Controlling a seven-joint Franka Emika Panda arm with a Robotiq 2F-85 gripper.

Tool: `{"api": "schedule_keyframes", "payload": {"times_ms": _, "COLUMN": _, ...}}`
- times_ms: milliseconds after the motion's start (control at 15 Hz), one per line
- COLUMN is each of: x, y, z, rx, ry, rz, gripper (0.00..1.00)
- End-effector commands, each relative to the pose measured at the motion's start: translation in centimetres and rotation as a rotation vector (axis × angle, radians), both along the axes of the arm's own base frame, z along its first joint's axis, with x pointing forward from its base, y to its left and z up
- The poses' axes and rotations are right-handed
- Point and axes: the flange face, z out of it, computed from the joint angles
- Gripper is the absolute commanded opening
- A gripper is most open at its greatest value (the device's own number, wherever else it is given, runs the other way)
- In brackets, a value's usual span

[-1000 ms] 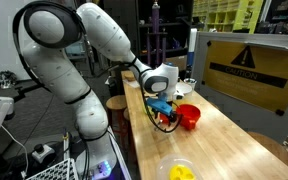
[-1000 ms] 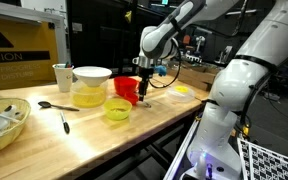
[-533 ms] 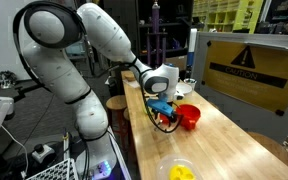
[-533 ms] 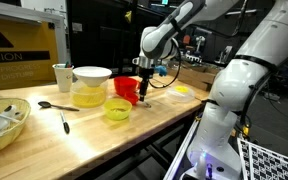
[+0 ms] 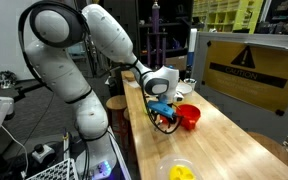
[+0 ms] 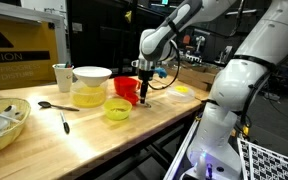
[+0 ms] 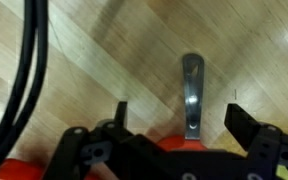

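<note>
The grey utensil handle is between the robot's fingers, so the gripper should close now. Closing now would hold it.
In the wrist view my gripper (image 7: 179, 112) is open, with its two dark fingers well apart. A narrow metal utensil handle (image 7: 191, 85) lies on the wooden table between them, touching neither finger. Its near end meets something red (image 7: 174, 146) just under the gripper body. In both exterior views the gripper (image 5: 165, 119) (image 6: 143, 98) points down, close above the table, right beside a red cup (image 5: 189, 116) (image 6: 126, 88). The utensil can be seen there too, lying on the table just under the fingers.
A yellow bowl (image 6: 117, 109) (image 5: 179, 171) sits near the red cup. A white bowl (image 6: 91, 75), a pale cup (image 6: 62, 75), a spoon (image 6: 54, 105) and a bowl of items (image 6: 4, 125) stand further along. A yellow warning panel (image 5: 249, 65) borders the table.
</note>
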Motion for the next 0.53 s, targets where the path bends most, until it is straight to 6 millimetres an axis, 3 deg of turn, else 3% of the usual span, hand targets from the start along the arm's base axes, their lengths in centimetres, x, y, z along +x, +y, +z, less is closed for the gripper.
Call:
{"api": "schedule_keyframes", "payload": {"times_ms": 0, "x": 0.35, "y": 0.44, "z": -0.34, "rx": -0.009, "ry": -0.014, "rz": 0.042, "gripper": 1.0}}
{"api": "schedule_keyframes", "payload": {"times_ms": 200, "x": 0.47, "y": 0.67, "z": -0.49, "rx": -0.011, "ry": -0.018, "rz": 0.057, "gripper": 1.0}}
{"api": "schedule_keyframes", "payload": {"times_ms": 333, "x": 0.55, "y": 0.73, "z": -0.47, "rx": -0.011, "ry": -0.024, "rz": 0.063, "gripper": 0.73}}
{"api": "schedule_keyframes", "payload": {"times_ms": 467, "x": 0.6, "y": 0.72, "z": -0.49, "rx": -0.01, "ry": -0.027, "rz": 0.064, "gripper": 0.61}}
